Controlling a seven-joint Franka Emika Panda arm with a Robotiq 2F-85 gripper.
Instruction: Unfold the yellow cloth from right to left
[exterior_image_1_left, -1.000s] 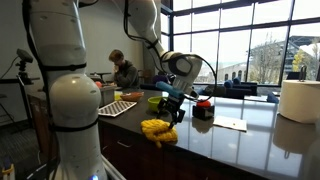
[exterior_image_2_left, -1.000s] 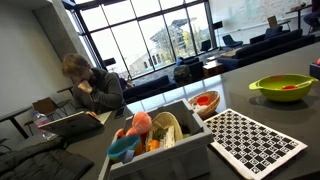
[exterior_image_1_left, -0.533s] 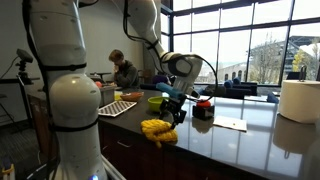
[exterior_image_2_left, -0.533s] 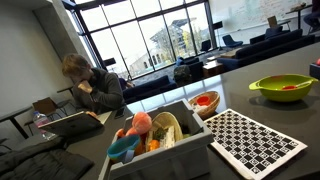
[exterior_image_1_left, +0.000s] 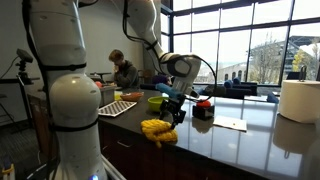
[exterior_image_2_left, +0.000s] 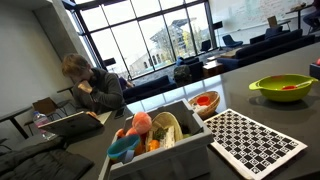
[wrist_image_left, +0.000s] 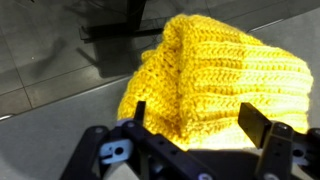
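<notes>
My gripper's open fingers are above the yellow cloth (exterior_image_1_left: 158, 131) (wrist_image_left: 220, 85), and the cloth's raised fold is below them. It isn't time to close yet: my gripper should first move down.
The yellow cloth (exterior_image_1_left: 158, 131) lies rumpled and folded on the dark counter near its front edge. In the wrist view it (wrist_image_left: 215, 80) fills most of the picture as a bright yellow knitted heap. My gripper (exterior_image_1_left: 172, 108) hangs just above and slightly behind the cloth. In the wrist view the gripper (wrist_image_left: 198, 125) is open, with its two fingers spread wide over the cloth's near part. Nothing is held between them.
A yellow-green bowl (exterior_image_2_left: 281, 88) stands on the counter and also shows behind the gripper (exterior_image_1_left: 156, 102). A checkered board (exterior_image_2_left: 255, 143), a bin of toys (exterior_image_2_left: 158, 135), a paper towel roll (exterior_image_1_left: 298, 100), a dark red-topped object (exterior_image_1_left: 203, 107) and a seated person (exterior_image_2_left: 95, 88) are around.
</notes>
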